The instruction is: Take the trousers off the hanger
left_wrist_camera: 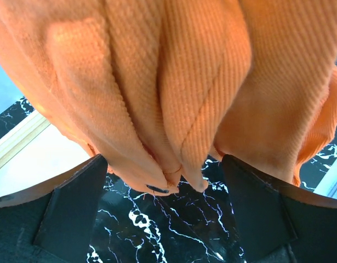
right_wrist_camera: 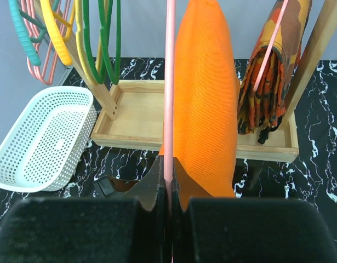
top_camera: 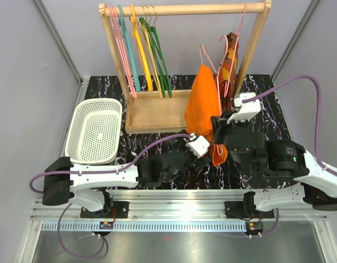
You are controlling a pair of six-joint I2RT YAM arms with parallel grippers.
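Note:
The orange trousers (top_camera: pixel 201 101) need to come off the hanger (top_camera: pixel 218 93), so next my left gripper should grab them by their lower hanging folds and leave the pink wire free.
The plain orange trousers (top_camera: pixel 201 101) hang draped over the pink wire hanger (top_camera: pixel 207 56), held up off the table in front of the rack. My right gripper (top_camera: pixel 218 125) is shut on the hanger's pink wire (right_wrist_camera: pixel 169 98), with the trousers (right_wrist_camera: pixel 206 98) just right of the jaws. My left gripper (top_camera: pixel 194 143) is open below the trousers; in the left wrist view the orange cloth's lower folds (left_wrist_camera: pixel 173 93) hang between and above the two black fingers (left_wrist_camera: pixel 75 205), touching neither that I can tell.
A wooden rack (top_camera: pixel 184 10) at the back holds pink, teal, yellow and green hangers (top_camera: pixel 138 49) and a camouflage garment (top_camera: pixel 230 60) on another pink hanger. A white perforated basket (top_camera: pixel 95 130) sits at the left. The rack's wooden base tray (top_camera: pixel 157 112) lies behind the trousers.

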